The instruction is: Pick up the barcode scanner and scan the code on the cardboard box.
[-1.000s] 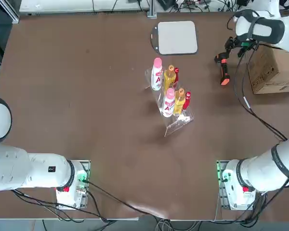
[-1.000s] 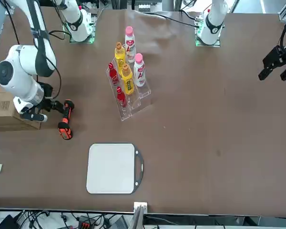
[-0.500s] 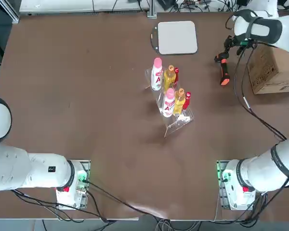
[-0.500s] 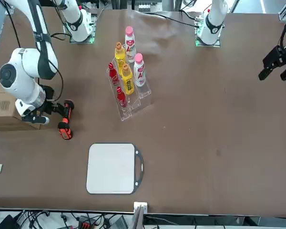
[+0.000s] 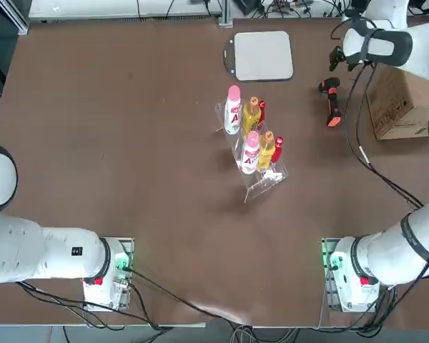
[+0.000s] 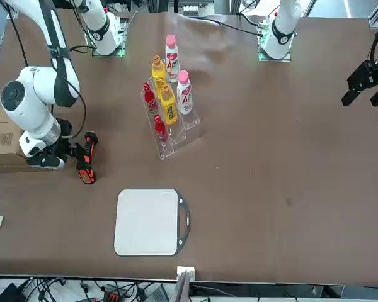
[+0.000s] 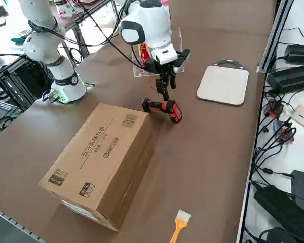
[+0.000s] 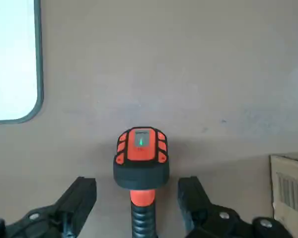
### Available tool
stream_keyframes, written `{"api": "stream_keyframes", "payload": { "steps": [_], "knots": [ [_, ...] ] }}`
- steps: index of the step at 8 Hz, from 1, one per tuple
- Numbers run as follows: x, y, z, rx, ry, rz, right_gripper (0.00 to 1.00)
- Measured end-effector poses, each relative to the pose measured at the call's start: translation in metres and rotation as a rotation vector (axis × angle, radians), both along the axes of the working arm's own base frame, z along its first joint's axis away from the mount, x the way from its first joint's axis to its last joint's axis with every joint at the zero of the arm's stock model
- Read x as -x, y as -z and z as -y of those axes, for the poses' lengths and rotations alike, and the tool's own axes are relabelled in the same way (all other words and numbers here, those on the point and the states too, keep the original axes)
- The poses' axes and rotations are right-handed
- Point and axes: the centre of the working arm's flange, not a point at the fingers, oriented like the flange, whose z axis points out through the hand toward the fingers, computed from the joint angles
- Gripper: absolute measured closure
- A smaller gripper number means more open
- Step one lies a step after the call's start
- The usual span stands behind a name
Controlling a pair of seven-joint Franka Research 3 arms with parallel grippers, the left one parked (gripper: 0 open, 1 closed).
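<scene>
Next, my right gripper grabs the barcode scanner by its ribbed handle (image 8: 143,220) to scan the code on the cardboard box (image 8: 293,193).
The barcode scanner (image 5: 332,104), black with orange grip and tip, lies on its side on the brown table (image 5: 129,143), left of the cardboard box (image 5: 404,100). My right gripper (image 5: 336,58) hangs open just above the scanner's head, holding nothing. In the right wrist view the scanner (image 8: 140,161) sits between the two spread fingers (image 8: 82,196), with a green light on its orange top. From the right side, the gripper (image 7: 164,87) hovers over the scanner (image 7: 163,108), and the box (image 7: 101,157) shows a printed code on its top face.
A flat grey pad (image 5: 263,55) lies at the far edge, left of the scanner. A clear rack of bottles (image 5: 252,139) stands mid-table. A small orange-handled brush (image 7: 178,223) lies beyond the box. The arm's black cable (image 5: 357,136) trails over the table beside the box.
My right gripper has shifted a little toward the table's far edge, away from the scanner's handle. The scanner and the box lie where they were.
</scene>
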Motion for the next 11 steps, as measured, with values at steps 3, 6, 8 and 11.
{"api": "stream_keyframes", "payload": {
  "steps": [3, 6, 8, 11],
  "knots": [
    [-0.002, -0.002, -0.024, -0.001, -0.04, 0.017, 0.0],
    [-0.004, -0.012, -0.031, -0.005, -0.052, 0.024, 0.0],
    [0.003, -0.014, -0.029, -0.01, -0.044, -0.036, 0.0],
    [0.014, 0.007, -0.028, -0.006, -0.041, -0.124, 0.0]
  ]
}}
